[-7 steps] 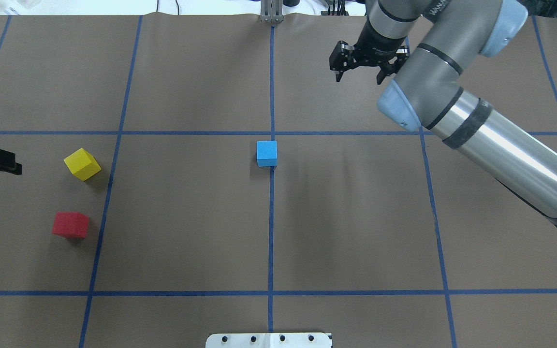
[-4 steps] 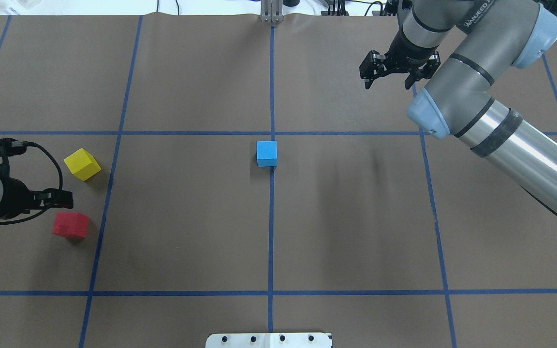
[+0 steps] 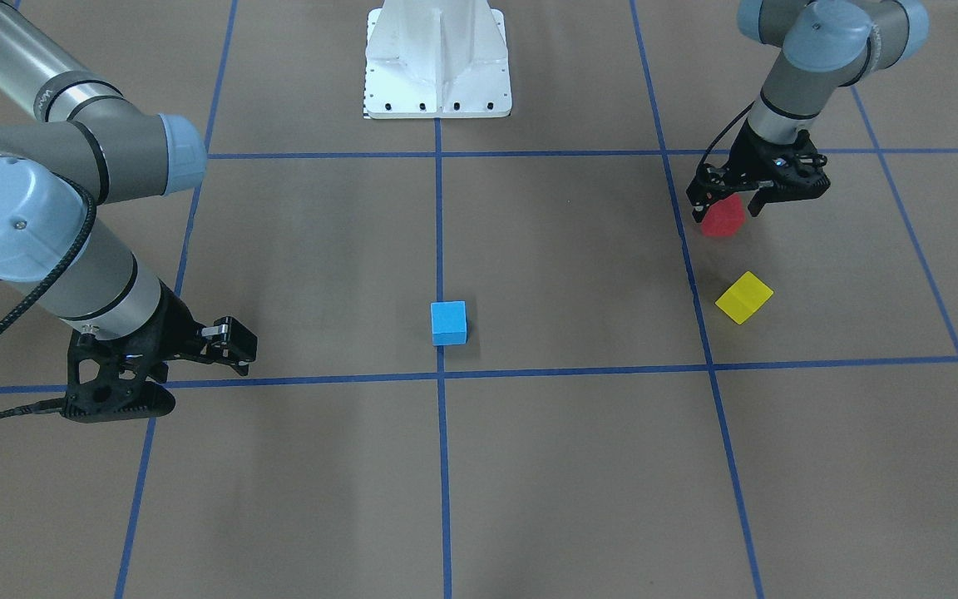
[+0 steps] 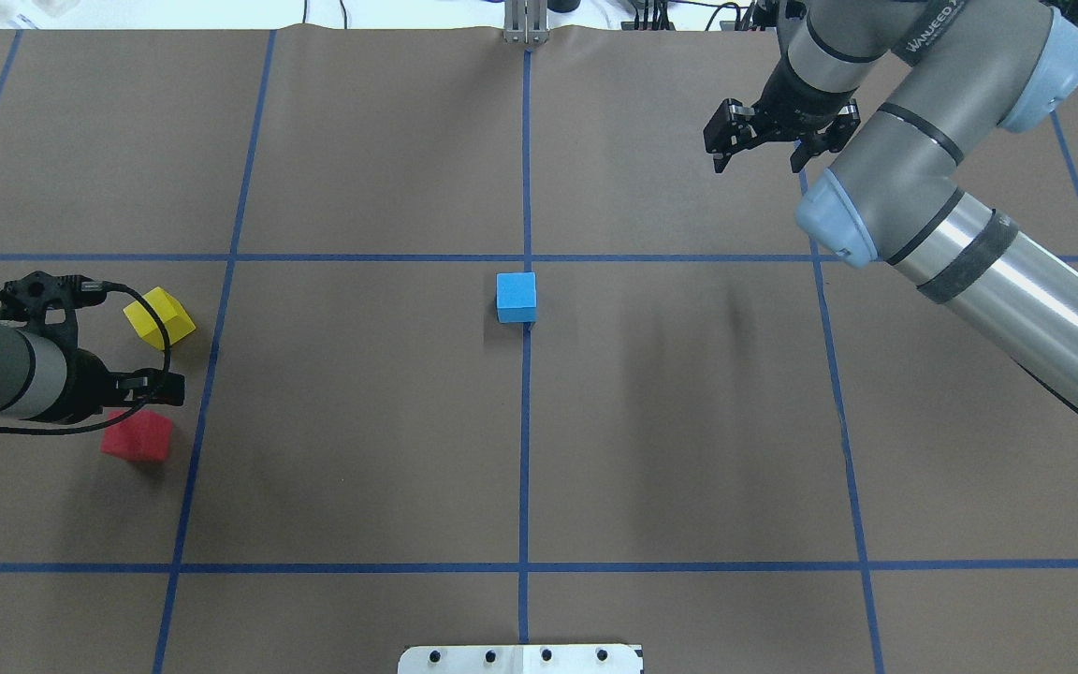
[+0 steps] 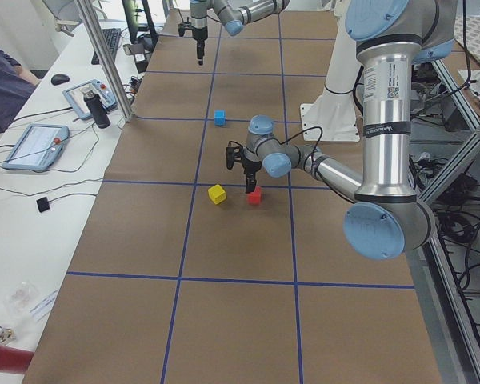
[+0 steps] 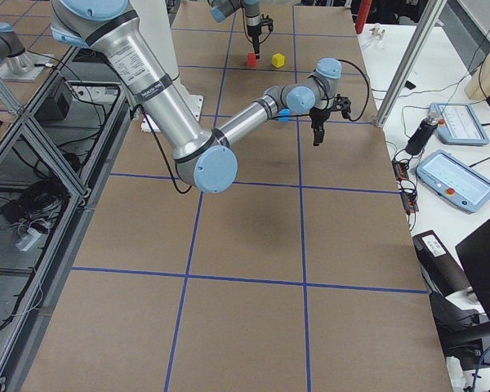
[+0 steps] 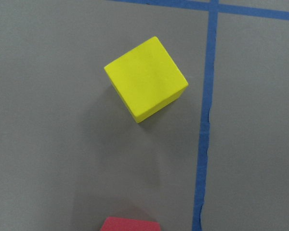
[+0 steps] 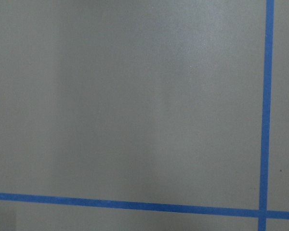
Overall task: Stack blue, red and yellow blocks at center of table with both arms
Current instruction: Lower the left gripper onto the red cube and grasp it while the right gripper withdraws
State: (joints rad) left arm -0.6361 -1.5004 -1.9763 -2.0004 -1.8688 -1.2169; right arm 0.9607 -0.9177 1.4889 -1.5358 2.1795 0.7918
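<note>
My left gripper picks up the red block by its opposite sides next, to stack it onto the blue block.
The blue block sits at the table's centre, also in the front view. The yellow block and the red block lie at the left side. My left gripper is open and empty, its fingers hanging just above the red block, with the yellow block beside it. The left wrist view shows the yellow block and the red block's top edge. My right gripper is open and empty, far from all blocks at the back right.
The white robot base plate sits at the table's near edge. Blue tape lines divide the brown table cover into squares. The right wrist view shows only bare cover and tape.
My left arm has come in from the left edge and its gripper now hangs over the red block. My right gripper has moved right, away from the centre.
</note>
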